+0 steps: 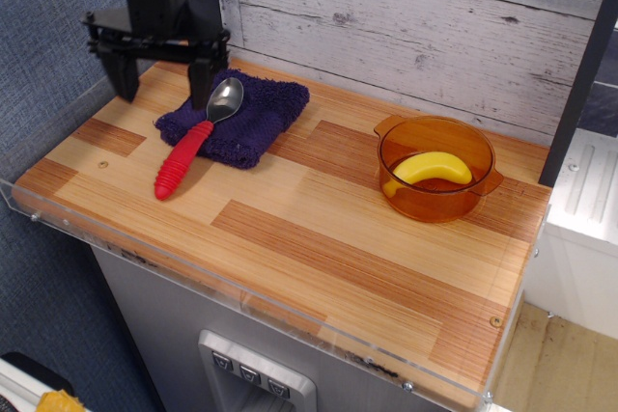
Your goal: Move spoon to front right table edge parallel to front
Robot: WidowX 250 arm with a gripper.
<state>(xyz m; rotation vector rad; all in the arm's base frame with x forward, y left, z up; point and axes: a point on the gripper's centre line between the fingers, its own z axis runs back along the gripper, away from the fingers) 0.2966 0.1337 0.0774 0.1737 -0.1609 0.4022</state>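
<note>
My gripper grabs the middle of the spoon's red handle next, to lay the spoon parallel along the table edge [406, 359].
The spoon [193, 140] lies at the back left of the wooden table [319, 229]. Its silver bowl rests on a purple cloth [237, 115] and its red ribbed handle points toward the front left, onto the bare wood. My black gripper [161, 86] hangs open above the table's back left, just left of the spoon's bowl and over the cloth's left edge. Its two fingers point down, spread wide, and hold nothing.
An orange transparent pot [436, 169] with a yellow banana [431, 171] in it stands at the back right. Clear acrylic rims the table's edges [241, 301]. A whitewashed plank wall [415, 16] stands behind, with a dark post [579, 74] at the right.
</note>
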